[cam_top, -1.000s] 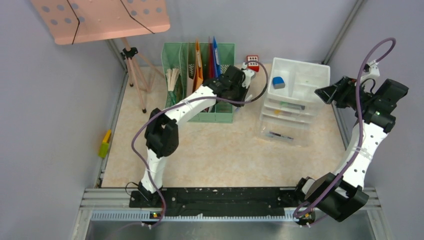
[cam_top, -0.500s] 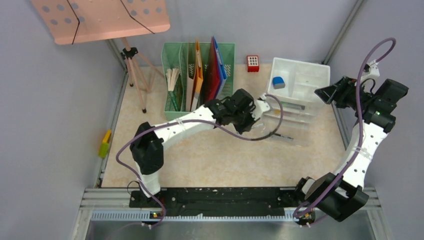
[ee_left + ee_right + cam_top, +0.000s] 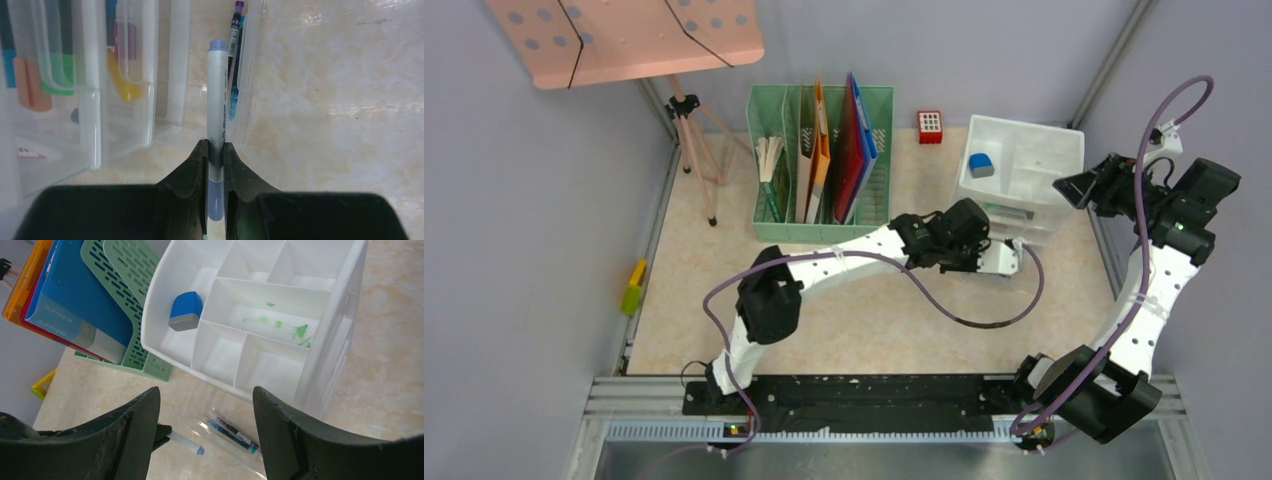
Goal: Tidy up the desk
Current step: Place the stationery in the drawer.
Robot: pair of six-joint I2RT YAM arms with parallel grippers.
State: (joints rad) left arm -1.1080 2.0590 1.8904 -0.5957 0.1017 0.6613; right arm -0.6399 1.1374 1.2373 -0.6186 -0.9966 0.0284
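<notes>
The left gripper needs to keep holding the marker and move about 6 cm to the right and about 6 cm down until the marker's rear end, now past the drawer's end, is in the drawer, because the marker would fall short if the gripper opened now.
My left gripper [image 3: 1002, 259] is shut on a white marker with violet-blue ends [image 3: 217, 100], its jaws pinching the barrel near the rear end. The marker points into the pulled-out bottom drawer [image 3: 247, 75] of the clear drawer unit [image 3: 1014, 205], which holds two dark pens [image 3: 234, 30]. The marker [image 3: 192, 446] and the pens [image 3: 235, 432] also show in the right wrist view. My right gripper [image 3: 1076, 187] is open and empty, hovering above the unit's right side; its jaws [image 3: 206, 390] stand wide apart. The beige marble desk [image 3: 874, 310] lies below.
The unit's white top tray [image 3: 320, 270] holds a blue eraser [image 3: 981, 165]. A green file rack [image 3: 819, 170] with folders stands at the back, a red block [image 3: 930, 126] beside it. A pink music stand [image 3: 624, 40] on a tripod [image 3: 694, 140] is back left. A yellow-green object [image 3: 634, 287] lies by the left wall.
My left arm has swung from the back by the file rack, rightward and forward to the open bottom drawer. The right arm has not moved.
</notes>
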